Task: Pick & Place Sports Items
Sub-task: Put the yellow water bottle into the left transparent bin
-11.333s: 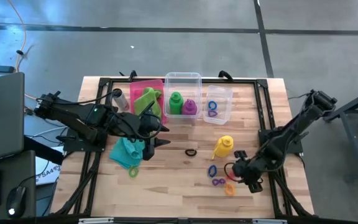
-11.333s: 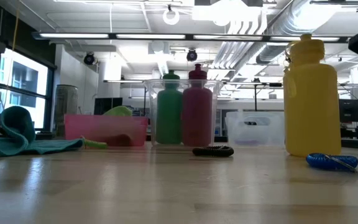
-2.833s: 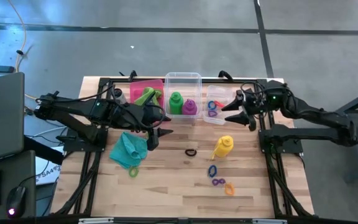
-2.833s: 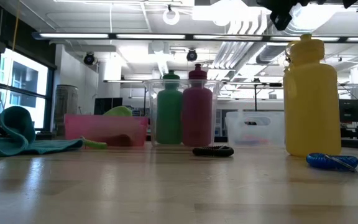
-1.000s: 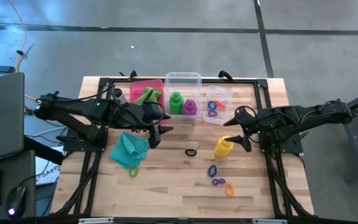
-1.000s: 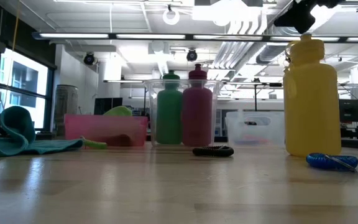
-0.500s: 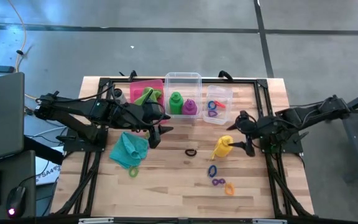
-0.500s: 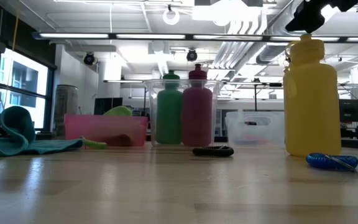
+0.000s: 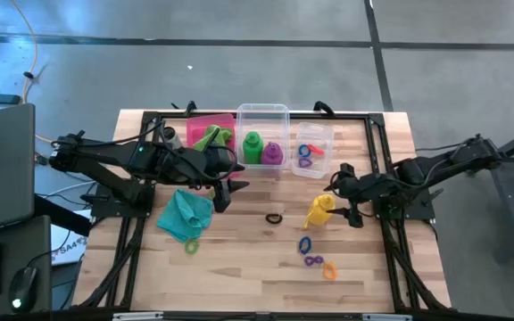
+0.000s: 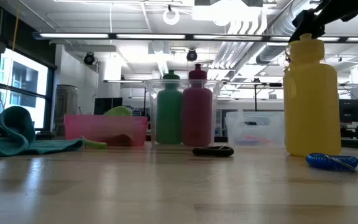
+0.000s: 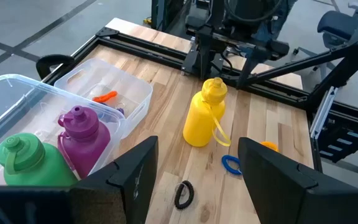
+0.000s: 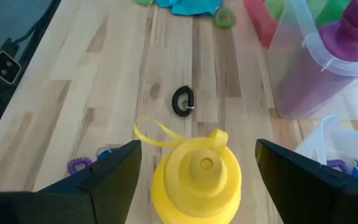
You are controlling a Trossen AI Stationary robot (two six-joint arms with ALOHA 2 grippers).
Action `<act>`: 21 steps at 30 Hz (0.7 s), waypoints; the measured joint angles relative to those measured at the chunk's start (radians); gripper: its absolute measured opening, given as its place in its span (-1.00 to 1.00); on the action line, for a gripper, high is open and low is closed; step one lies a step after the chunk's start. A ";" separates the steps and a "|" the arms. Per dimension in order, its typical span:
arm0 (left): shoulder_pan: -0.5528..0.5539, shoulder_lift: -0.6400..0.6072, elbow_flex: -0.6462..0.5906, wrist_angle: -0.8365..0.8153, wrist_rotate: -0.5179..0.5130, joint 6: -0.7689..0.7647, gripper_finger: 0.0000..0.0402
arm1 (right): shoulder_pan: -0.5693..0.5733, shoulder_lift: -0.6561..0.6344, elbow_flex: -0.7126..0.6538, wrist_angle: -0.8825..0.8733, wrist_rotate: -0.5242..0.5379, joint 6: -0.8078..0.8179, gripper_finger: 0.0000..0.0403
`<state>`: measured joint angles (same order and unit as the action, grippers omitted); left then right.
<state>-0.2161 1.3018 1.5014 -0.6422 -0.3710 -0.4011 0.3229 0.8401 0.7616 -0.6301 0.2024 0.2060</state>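
I will next use my right gripper to grab the yellow bottle by its capped top (image 9: 325, 201) and place it in the clear bin (image 9: 262, 111) with the other bottles.
The yellow bottle (image 9: 319, 210) stands upright on its base on the table, right of the middle. My right gripper (image 9: 341, 198) is open at the bottle's top (image 12: 199, 167); its fingers stand on either side of it without touching. My left gripper (image 9: 227, 185) hangs open over the table's left half, nothing between its fingers (image 11: 194, 180). The green bottle (image 9: 252, 147) and purple bottle (image 9: 272, 153) stand in the clear bin (image 9: 262, 111). A teal cloth (image 9: 186, 215) lies on the table, a lime cloth (image 9: 212, 138) in the pink bin (image 9: 198, 121). Several rings (image 9: 311, 260) lie near the yellow bottle.
A small clear bin (image 9: 313, 135) at the back right holds some rings. A black ring (image 9: 274, 218) lies mid-table, a green ring (image 9: 191, 246) by the teal cloth. A grey cylinder (image 9: 173, 141) stands upright left of the pink bin. Bare wood stretches along the near edge.
My right gripper has come down and toward the table's near edge, closing in on the yellow bottle's top, and has tipped further downward. It has opened wider. The bottle has not moved.
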 joint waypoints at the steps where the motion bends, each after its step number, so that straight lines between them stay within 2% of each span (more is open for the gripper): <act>1: 0.000 0.000 0.000 0.000 0.000 0.000 0.07 | 0.000 0.008 0.000 0.000 -0.001 0.000 0.52; 10: 0.000 0.000 0.000 0.000 -0.001 0.000 0.07 | 0.000 0.067 0.000 -0.011 -0.024 0.003 0.52; 21: 0.000 0.000 0.000 0.000 0.000 0.000 0.07 | -0.004 0.078 0.000 -0.039 -0.048 0.071 0.52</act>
<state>-0.2161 1.3018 1.5015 -0.6426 -0.3714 -0.4007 0.3187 0.9184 0.7616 -0.6692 0.1540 0.2773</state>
